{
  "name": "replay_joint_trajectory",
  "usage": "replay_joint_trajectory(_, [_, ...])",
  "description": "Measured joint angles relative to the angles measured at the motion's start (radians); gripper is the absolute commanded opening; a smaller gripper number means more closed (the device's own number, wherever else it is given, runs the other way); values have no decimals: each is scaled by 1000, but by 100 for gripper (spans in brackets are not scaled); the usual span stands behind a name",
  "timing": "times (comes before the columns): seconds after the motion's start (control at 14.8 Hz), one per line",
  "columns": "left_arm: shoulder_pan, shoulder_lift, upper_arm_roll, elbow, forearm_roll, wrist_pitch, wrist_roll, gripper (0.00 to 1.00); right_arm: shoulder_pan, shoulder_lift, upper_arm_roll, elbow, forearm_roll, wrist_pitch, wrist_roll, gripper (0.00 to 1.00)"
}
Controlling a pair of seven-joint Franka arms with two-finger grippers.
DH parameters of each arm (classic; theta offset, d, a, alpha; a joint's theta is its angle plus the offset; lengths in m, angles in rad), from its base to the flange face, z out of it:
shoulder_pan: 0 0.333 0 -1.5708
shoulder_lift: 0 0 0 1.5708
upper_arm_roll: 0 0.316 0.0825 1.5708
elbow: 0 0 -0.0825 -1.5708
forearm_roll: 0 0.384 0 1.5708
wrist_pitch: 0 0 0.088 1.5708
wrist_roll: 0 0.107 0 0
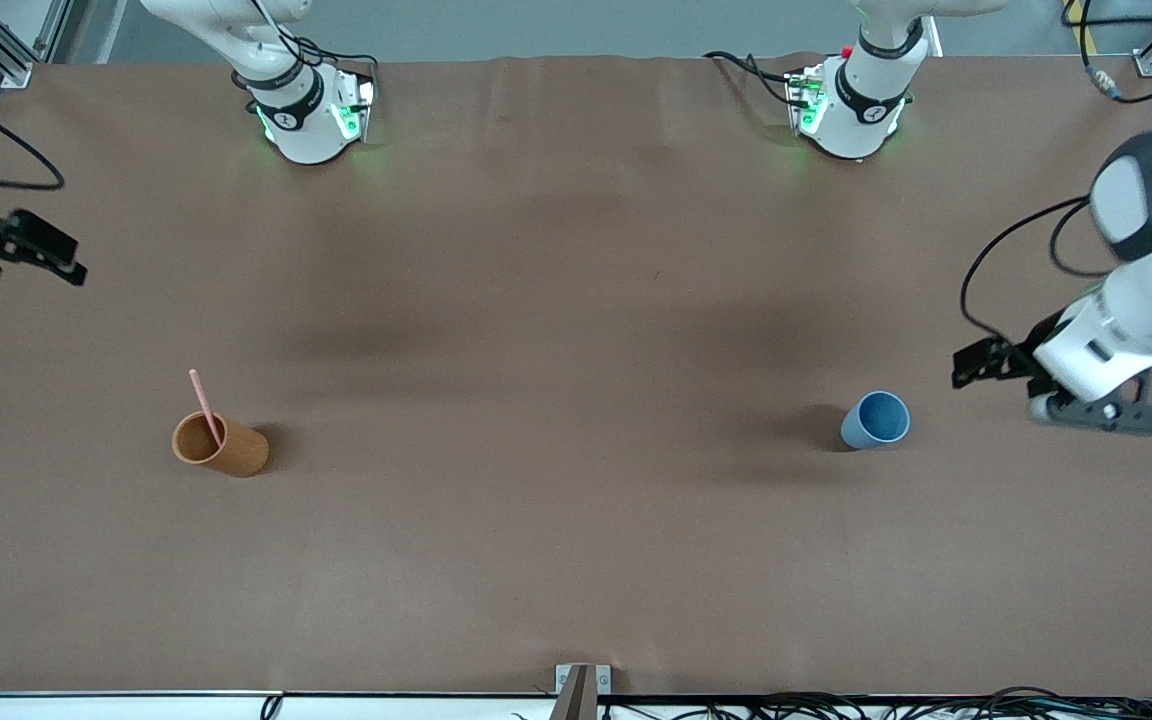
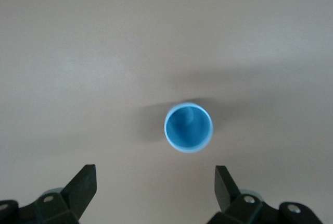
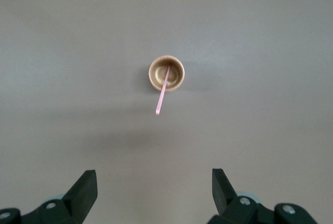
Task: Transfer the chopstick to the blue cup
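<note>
My right gripper grips the chopstick by its end standing clear of the orange-brown cup (image 1: 233,452) next, to transfer the chopstick to the blue cup (image 1: 874,424).
A thin pale pink chopstick (image 1: 204,403) stands leaning in an upright orange-brown cup (image 1: 233,452) toward the right arm's end of the table. It also shows in the right wrist view (image 3: 162,92), with the orange-brown cup (image 3: 176,79) seen from above. The empty light blue cup (image 1: 874,424) stands upright toward the left arm's end and shows in the left wrist view (image 2: 188,128). My left gripper (image 1: 968,366) is open and empty, raised beside the blue cup; it also shows in the left wrist view (image 2: 155,176). My right gripper (image 1: 31,262) is open and empty, raised over the table's edge at the right arm's end (image 3: 154,178).
The table (image 1: 576,400) is covered in brown cloth. The two arm bases (image 1: 311,115) (image 1: 851,110) stand along the edge farthest from the front camera. A small metal bracket (image 1: 581,685) and cables lie at the nearest edge.
</note>
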Motion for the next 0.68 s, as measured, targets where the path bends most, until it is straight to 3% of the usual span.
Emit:
replay_joint_trajectory(0.14, [-5, 75, -1, -27, -7, 85, -7, 100, 1, 1, 1, -125, 0, 144, 0, 97])
replay_joint_trajectory(0.54, [-15, 196, -6, -81, -8, 229, -61, 98, 6, 4, 2, -422, 0, 551, 0, 71])
replay_joint_trajectory(0.61, [-15, 207, -6, -92, -8, 244, -61, 92, 8, 4, 2, -453, 0, 588, 0, 70])
replay_joint_trajectory(0.68, [-15, 218, -6, -100, -8, 256, -61, 76, 11, 4, 3, -480, 0, 621, 0, 67])
